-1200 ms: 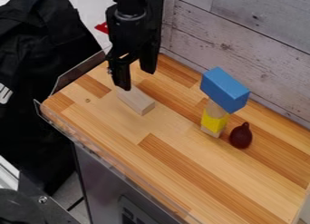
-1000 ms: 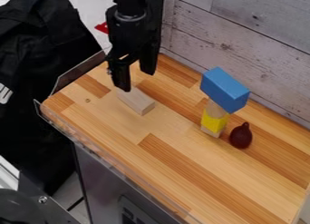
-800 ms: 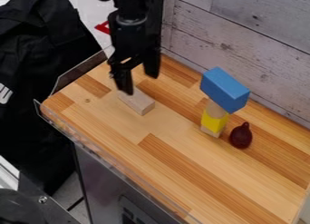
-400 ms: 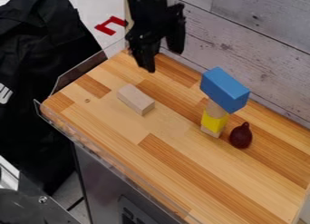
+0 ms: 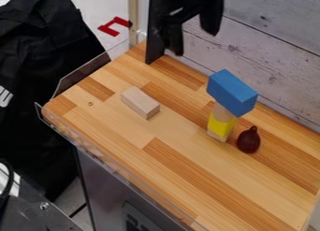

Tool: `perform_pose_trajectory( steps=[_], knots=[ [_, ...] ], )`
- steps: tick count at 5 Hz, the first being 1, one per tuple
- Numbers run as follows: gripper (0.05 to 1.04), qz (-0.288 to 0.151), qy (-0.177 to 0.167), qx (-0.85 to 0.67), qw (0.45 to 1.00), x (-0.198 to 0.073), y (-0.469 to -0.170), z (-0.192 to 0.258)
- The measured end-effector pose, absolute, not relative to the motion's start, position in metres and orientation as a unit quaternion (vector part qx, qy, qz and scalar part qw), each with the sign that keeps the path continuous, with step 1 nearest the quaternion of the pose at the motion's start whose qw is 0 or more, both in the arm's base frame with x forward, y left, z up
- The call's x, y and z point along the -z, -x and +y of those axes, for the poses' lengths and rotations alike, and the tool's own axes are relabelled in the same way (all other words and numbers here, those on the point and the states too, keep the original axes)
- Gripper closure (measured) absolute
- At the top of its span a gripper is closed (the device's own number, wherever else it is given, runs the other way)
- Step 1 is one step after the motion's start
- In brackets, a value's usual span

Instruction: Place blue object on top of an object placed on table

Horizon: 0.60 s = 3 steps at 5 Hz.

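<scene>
My gripper grabs the blue block [image 5: 232, 92] by its long sides next, to set it on top of the plain wooden block.
My gripper [image 5: 195, 40] hangs at the top of the camera view, its two fingers apart with nothing between them. It is up and to the left of the blue block [image 5: 232, 92]. That block lies tilted across the top of an upright stack, over a tan wooden piece [image 5: 222, 112] with a yellow block [image 5: 220, 126] beneath it. Apart from the stack, a plain wooden block [image 5: 140, 102] lies flat on the wooden table [image 5: 181, 178], left of centre.
A dark red pear-shaped object [image 5: 249, 140] stands just right of the stack. A plank-patterned wall [image 5: 275, 47] borders the table's back side. Low transparent guards [image 5: 81, 75] run along the left edges.
The gripper has moved up and to the right, away from above the plain wooden block, which now shows whole. The blue block and its stack stay as they were.
</scene>
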<state>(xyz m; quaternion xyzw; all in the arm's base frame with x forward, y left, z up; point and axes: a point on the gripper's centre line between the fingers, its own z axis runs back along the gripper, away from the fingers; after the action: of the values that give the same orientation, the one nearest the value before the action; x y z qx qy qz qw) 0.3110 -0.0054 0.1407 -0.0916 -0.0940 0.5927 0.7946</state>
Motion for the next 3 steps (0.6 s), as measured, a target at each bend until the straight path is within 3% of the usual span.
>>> perform_pose_trajectory(
  steps=[1,3],
  knots=[
    [0.083,-0.102,0.091,-0.569,0.811,-0.151,-0.313,-0.026],
    [0.083,-0.071,0.077,-0.565,0.818,-0.134,-0.320,-0.044]
  ],
)
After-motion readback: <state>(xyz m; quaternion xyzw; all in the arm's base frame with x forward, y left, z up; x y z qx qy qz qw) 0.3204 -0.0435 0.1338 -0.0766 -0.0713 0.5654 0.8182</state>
